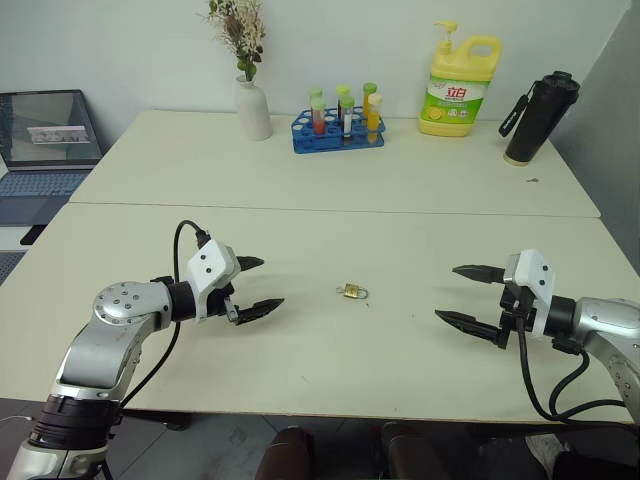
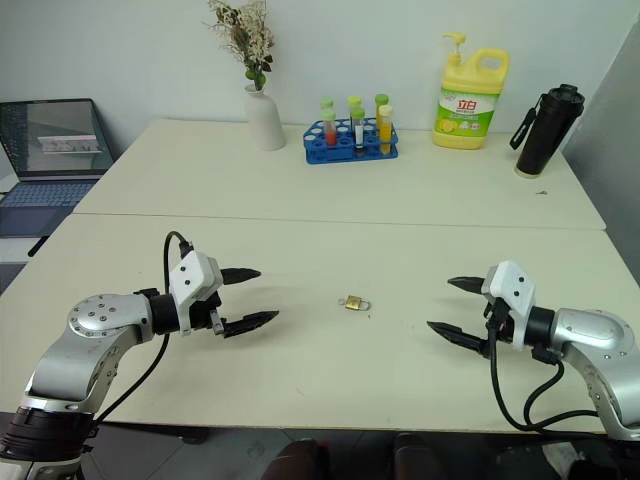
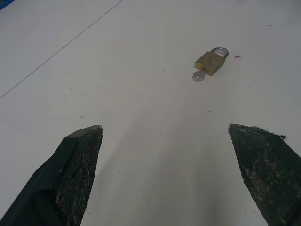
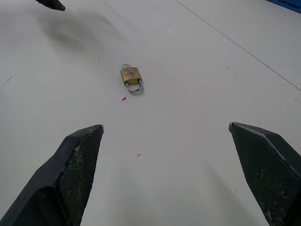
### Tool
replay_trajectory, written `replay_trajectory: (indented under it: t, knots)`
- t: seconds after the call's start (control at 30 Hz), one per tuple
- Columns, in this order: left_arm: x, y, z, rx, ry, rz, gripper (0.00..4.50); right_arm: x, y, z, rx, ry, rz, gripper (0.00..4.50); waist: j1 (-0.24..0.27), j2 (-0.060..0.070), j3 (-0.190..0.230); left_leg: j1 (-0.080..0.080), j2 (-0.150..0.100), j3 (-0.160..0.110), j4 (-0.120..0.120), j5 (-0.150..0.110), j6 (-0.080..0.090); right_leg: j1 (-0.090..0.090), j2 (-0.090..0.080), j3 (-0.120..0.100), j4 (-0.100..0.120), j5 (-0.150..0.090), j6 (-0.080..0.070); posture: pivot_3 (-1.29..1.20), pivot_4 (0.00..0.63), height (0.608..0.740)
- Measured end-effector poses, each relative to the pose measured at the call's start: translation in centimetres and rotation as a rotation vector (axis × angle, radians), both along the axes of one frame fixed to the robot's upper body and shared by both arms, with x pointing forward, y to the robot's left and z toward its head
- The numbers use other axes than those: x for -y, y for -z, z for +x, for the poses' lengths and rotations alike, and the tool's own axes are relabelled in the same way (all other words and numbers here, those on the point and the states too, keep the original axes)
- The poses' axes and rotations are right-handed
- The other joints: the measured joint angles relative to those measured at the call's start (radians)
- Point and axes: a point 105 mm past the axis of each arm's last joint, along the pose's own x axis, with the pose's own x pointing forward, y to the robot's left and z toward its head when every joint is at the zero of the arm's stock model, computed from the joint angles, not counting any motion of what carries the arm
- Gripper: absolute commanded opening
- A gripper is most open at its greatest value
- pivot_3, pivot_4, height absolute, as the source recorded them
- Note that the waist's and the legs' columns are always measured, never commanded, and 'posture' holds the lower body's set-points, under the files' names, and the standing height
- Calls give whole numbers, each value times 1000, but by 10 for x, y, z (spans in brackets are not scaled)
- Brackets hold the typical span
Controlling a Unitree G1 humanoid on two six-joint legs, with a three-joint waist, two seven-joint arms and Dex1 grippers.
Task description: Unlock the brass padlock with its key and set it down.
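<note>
Next, my right gripper reaches the small padlock and grabs its brass body (image 1: 352,291) (image 4: 130,75), leaving the key free to turn.
The brass padlock (image 1: 351,291) lies flat on the cream table (image 1: 330,240), midway between my two grippers, with its silvery shackle pointing toward the right arm. A small silver key (image 3: 198,76) sticks out of the bottom of its body; the key (image 4: 125,67) is on the side facing my left gripper. My left gripper (image 1: 260,286) hovers just above the table to the padlock's left, open and empty. On the other side, my right gripper (image 1: 458,295) is open too, holding nothing. Both point inward at the padlock (image 3: 210,60) from a short distance.
At the back of the table stand a white vase with dried flowers (image 1: 252,105), a blue rack of test tubes (image 1: 338,128), a yellow detergent bottle (image 1: 458,85) and a black flask (image 1: 538,118). A laptop (image 1: 45,135) sits off the far left edge.
</note>
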Motion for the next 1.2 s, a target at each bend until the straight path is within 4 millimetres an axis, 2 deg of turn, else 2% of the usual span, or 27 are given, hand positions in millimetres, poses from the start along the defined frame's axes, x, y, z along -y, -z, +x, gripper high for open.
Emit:
replay_trajectory:
  t: [0.47,0.6,0.8,1.0,1.1,1.2]
  knots:
    - [2,1,-2,-5,25,2,4493,1,1,0,6,5,-16,4500,0,0,0,0,0,0,0,0,0,0,0,0,0,0,0,0,150,740]
    - [0,2,-6,-62,54,-13,4493,1,2,0,1,1,-17,4500,-1,0,0,0,0,0,0,0,0,0,0,0,0,0,0,0,150,740]
    - [-4,3,-7,-66,75,-9,4493,-8,10,-2,-26,-35,-16,4500,-1,0,0,0,0,0,0,0,0,0,0,0,0,0,0,0,150,740]
    - [3,-15,-6,21,177,53,4493,-37,17,10,-26,-81,-84,4500,-4,0,0,0,0,-1,0,0,0,0,0,-1,1,0,0,0,150,740]
    - [8,-22,-7,58,241,81,4493,-62,13,20,-15,-100,-75,4500,-7,0,0,0,0,-1,0,0,0,0,0,0,2,0,-1,0,150,740]
    - [9,-21,-4,74,253,104,4493,-85,13,27,4,-117,-76,4500,-6,0,0,0,0,-1,0,0,0,-1,0,-1,2,0,-1,0,150,740]
